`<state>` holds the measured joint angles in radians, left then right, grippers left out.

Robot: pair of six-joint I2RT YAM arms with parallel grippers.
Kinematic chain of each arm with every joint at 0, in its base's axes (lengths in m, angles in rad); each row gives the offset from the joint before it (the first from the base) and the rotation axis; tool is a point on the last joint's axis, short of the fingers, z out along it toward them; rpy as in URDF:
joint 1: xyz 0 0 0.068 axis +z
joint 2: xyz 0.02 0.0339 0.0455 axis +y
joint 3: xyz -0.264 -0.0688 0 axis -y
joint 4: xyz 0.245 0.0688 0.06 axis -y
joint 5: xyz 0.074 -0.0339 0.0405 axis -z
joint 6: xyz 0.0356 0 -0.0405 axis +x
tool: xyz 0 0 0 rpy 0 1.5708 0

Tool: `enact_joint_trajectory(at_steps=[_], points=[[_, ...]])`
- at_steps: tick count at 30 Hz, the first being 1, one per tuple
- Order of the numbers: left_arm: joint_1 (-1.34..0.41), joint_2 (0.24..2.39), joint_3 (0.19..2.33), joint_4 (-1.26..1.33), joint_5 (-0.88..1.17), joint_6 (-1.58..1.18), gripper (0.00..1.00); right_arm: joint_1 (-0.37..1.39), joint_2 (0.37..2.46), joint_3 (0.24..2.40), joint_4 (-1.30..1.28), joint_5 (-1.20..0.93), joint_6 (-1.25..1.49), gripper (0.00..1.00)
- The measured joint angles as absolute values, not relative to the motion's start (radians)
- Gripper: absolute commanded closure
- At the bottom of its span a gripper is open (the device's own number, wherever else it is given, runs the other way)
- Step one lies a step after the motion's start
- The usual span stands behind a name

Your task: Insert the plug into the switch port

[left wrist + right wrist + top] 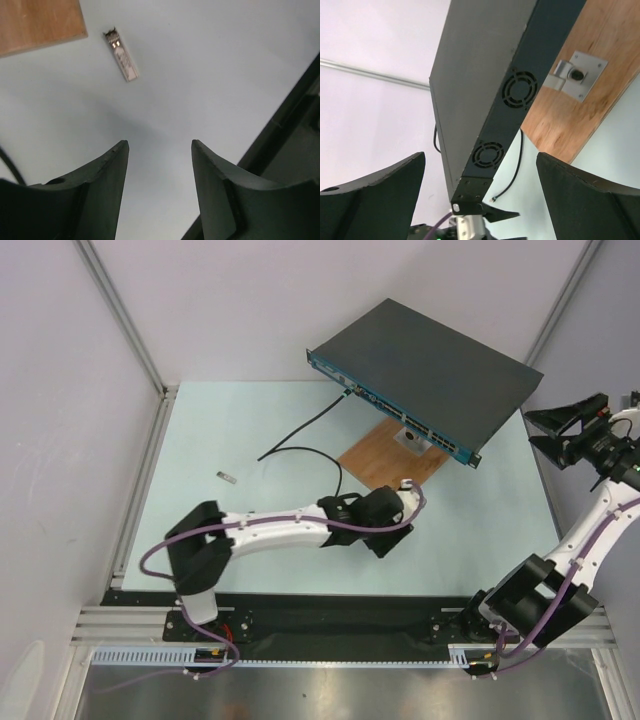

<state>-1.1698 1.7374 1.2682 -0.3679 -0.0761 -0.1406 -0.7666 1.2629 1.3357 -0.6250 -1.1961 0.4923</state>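
Note:
The pale end of the silver plug should stay free for the handover to my right gripper, so my left gripper needs to grab the plug across its long sides toward its dark end (117, 48).
The switch (420, 350) is a flat black box with a blue port face (400, 415), held tilted above a wooden board. Its fan side (512, 95) fills the right wrist view. A small silver plug (228, 477) lies loose on the table at the left. In the left wrist view a silver plug of the same look (122, 60) lies just past the board's corner, well ahead of the fingertips. My left gripper (390, 530) (160, 145) hovers open and empty near the board. At the far right, my right gripper (530, 430) (480, 157) is wide open, facing the switch's end.
A thin black cable (300, 435) (517, 160) runs from the switch's front face and loops over the table to a free end near the left arm. The wooden board (385, 460) (35, 20) carries a silver bracket (575, 75). Frame posts and walls ring the table.

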Motion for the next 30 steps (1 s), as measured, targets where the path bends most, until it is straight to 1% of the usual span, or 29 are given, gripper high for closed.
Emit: enact_joint_trajectory(at_steps=[7,12,16,24,30], points=[[-1.169,1.947,1.429,-0.395,-0.086,-0.184,0.42,-0.809,1.254,1.364,-0.65,-1.225,0.456,0.03],[-1.169,2.04,1.522,-0.41,-0.12,-0.184,0.46,-0.809,1.254,1.364,-0.678,-1.24,0.431,0.04],[-1.162,2.108,1.611,-0.43,-0.142,-0.188,0.47,-0.81,1.25,1.367,-0.693,-1.246,0.411,0.04],[-1.133,2.2,1.697,-0.449,-0.157,-0.223,0.51,-0.829,1.249,1.369,-0.705,-1.262,0.4,0.06],[-1.117,2.236,1.717,-0.466,-0.175,-0.236,0.53,-0.836,1.249,1.369,-0.725,-1.267,0.378,0.07]])
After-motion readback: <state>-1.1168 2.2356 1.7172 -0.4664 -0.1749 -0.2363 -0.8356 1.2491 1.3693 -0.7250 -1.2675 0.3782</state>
